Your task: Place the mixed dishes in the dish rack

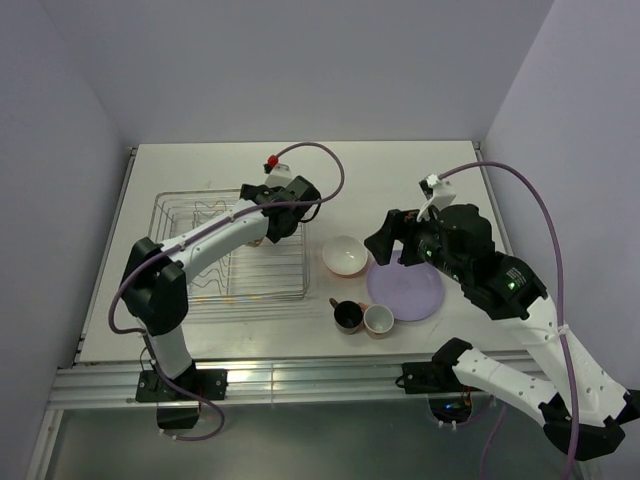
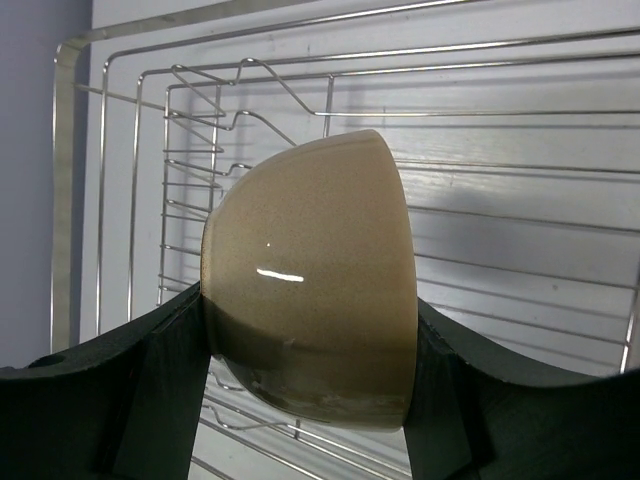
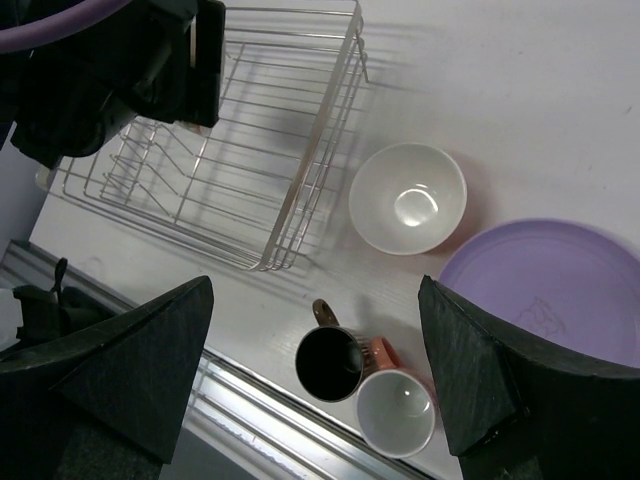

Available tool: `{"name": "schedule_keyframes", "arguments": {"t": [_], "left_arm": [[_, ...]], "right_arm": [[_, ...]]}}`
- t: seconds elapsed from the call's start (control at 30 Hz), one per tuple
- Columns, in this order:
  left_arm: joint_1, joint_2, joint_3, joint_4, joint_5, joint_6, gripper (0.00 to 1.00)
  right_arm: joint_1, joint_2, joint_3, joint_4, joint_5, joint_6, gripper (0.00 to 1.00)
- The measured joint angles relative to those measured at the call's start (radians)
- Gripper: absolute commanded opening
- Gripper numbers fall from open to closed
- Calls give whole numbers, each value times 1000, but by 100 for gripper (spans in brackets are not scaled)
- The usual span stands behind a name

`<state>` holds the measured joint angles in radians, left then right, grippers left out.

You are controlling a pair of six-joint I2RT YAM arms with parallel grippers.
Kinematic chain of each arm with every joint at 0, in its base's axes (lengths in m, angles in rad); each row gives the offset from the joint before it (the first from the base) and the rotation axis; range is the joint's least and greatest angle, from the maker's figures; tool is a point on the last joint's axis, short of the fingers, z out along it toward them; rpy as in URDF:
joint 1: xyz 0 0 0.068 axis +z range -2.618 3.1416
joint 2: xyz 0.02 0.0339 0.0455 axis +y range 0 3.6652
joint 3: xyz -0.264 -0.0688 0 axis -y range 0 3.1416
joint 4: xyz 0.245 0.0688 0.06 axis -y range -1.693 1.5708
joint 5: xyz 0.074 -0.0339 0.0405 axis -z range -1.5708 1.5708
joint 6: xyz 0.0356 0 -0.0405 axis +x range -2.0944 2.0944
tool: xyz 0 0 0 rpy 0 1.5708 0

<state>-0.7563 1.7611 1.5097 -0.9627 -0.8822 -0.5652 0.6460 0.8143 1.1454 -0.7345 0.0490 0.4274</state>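
The beige bowl hangs on its side above the rack's wires and would fall if let go now. My left gripper should keep holding the bowl and lower it about 6 cm first, then let go once it sits on the wires.
My left gripper [image 1: 285,215] is shut on the beige bowl [image 2: 310,280], gripping it on its side by the rim and base. It holds the bowl above the right part of the dish rack [image 1: 230,290], whose wires and prongs [image 2: 500,170] lie below. My right gripper [image 1: 395,240] is open and empty, and hovers [image 3: 315,300] by the orange bowl and the back left edge of the lilac plate. The two cups touch each other near the table's front edge. The orange bowl [image 3: 408,198] stands upright beside the lilac plate [image 3: 550,290].
The rack [image 3: 290,150] stands on the left half of the white table [image 1: 400,180]. An aluminium rail [image 1: 300,375] runs along the near edge, close to the cups. Lilac walls close in the left, back and right sides.
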Motion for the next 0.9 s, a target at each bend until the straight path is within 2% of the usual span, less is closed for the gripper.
{"name": "schedule_keyframes", "arguments": {"t": [0.43, 0.83, 0.9], "left_arm": [[5, 196, 108, -76, -107, -28, 0], [53, 272, 111, -104, -129, -56, 0], [58, 275, 111, -101, -129, -56, 4]], "right_arm": [[-49, -47, -53, -10, -28, -7, 91], [-71, -69, -59, -13, -45, -10, 91], [-72, -71, -59, -13, -53, -10, 91]]}}
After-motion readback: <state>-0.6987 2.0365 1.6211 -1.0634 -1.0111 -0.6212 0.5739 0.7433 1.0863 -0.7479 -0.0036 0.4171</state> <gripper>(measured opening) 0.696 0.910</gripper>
